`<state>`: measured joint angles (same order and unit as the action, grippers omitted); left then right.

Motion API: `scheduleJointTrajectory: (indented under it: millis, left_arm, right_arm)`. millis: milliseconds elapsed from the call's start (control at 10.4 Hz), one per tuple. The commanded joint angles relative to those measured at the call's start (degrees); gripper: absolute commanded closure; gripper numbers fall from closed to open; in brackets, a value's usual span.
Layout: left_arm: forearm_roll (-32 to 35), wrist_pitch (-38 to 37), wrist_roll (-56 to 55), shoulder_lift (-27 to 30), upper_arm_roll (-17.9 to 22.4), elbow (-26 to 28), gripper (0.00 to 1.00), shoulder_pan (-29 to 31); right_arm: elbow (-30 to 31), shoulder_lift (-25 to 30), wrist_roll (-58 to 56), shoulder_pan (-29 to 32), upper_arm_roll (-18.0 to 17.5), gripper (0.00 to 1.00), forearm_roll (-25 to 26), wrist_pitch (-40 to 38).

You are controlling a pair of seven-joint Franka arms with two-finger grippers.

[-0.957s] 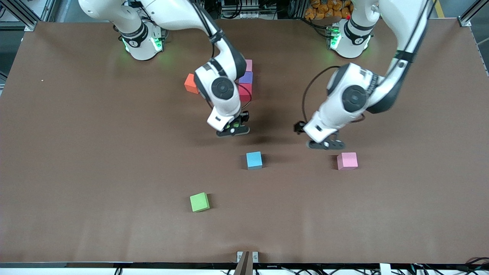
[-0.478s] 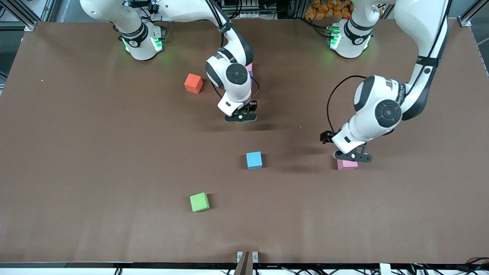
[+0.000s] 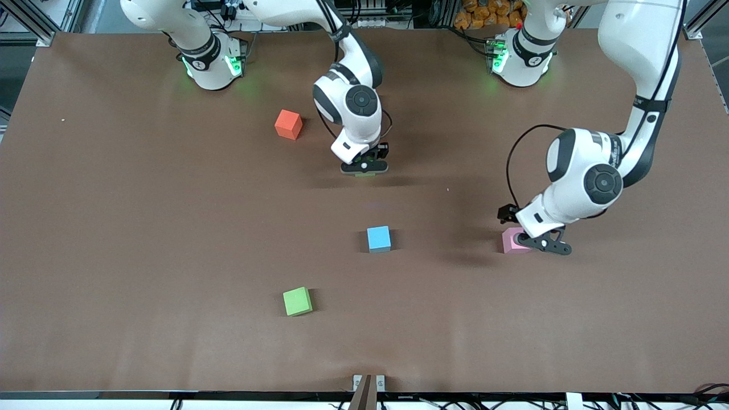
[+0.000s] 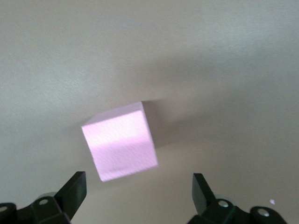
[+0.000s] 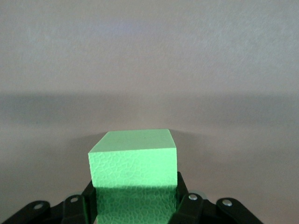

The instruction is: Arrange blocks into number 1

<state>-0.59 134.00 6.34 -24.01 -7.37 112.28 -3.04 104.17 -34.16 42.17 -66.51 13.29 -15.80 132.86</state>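
My left gripper should move about 4 cm down and about 3 cm across toward the block before it closes on the pink block (image 3: 512, 239), since bare table shows between its fingertips and the block.
My right gripper (image 3: 364, 167) is shut on a green block (image 5: 133, 161), low over the table near the middle, toward the robots' bases. My left gripper (image 3: 541, 244) is open, low over a pink block (image 3: 512, 239) toward the left arm's end. In the left wrist view that pink block (image 4: 120, 141) lies just ahead of the open fingers (image 4: 74, 189), not between them. An orange block (image 3: 288, 124), a light blue block (image 3: 379, 238) and a second green block (image 3: 298, 301) lie loose on the table. The other pink, purple and red blocks are hidden by the right arm.
The brown table (image 3: 142, 228) is bare around the loose blocks. The arms' bases (image 3: 213, 57) stand along the edge farthest from the front camera.
The right gripper carried the green block away from the front camera, toward the hidden blocks. The left gripper swung toward the left arm's end and came down over the pink block.
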Motion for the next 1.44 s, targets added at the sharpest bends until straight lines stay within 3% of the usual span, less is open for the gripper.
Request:
scheduleJointTrajectory:
  millis: [0,287,478,574,670,766,861,1053,1340]
  left_arm:
    - [0.68,0.99,3.32,-3.23,1.38,-3.55,0.00,0.05]
    - [-0.02,1.52,2.72,-5.60,1.66,-5.48,0.00,0.05]
    - [-3.87,4.23,0.09,-6.93,1.66,-5.58,0.00,-0.56]
    - [-4.06,4.51,-2.45,-6.93,1.66,-5.58,0.00,-0.74]
    - [-4.15,5.12,-3.69,-7.19,1.66,-5.49,0.00,-0.74]
    - [-4.24,6.00,-3.70,-7.37,1.66,-5.32,0.00,-0.74]
    - [-4.16,6.70,-3.62,-7.37,1.66,-4.88,0.11,-0.65]
    - [-3.46,8.46,-2.83,-7.37,1.66,-3.48,0.42,-0.83]
    - [-3.19,8.38,-2.82,-6.85,1.66,-1.98,1.00,-2.23]
  right_arm:
    - [4.54,3.21,1.68,-2.04,0.16,1.00,-0.72,0.39]
    - [5.16,3.84,2.12,-2.14,0.16,1.00,-0.72,0.47]
    - [5.08,3.84,3.17,-2.22,0.16,0.99,-0.72,1.00]
    - [5.07,3.84,3.26,-2.31,0.16,0.69,-0.72,0.83]
    - [5.07,3.92,3.44,-2.23,0.25,0.01,-0.72,0.39]
    - [4.99,4.10,3.44,-2.22,0.33,0.00,-0.72,0.30]
    - [4.99,4.71,3.44,-2.14,0.51,0.00,-0.72,0.39]
    - [4.81,6.99,3.27,-0.30,0.86,0.00,-0.63,0.30]
    - [3.50,9.46,-3.46,3.92,5.32,0.00,-0.02,-3.37]
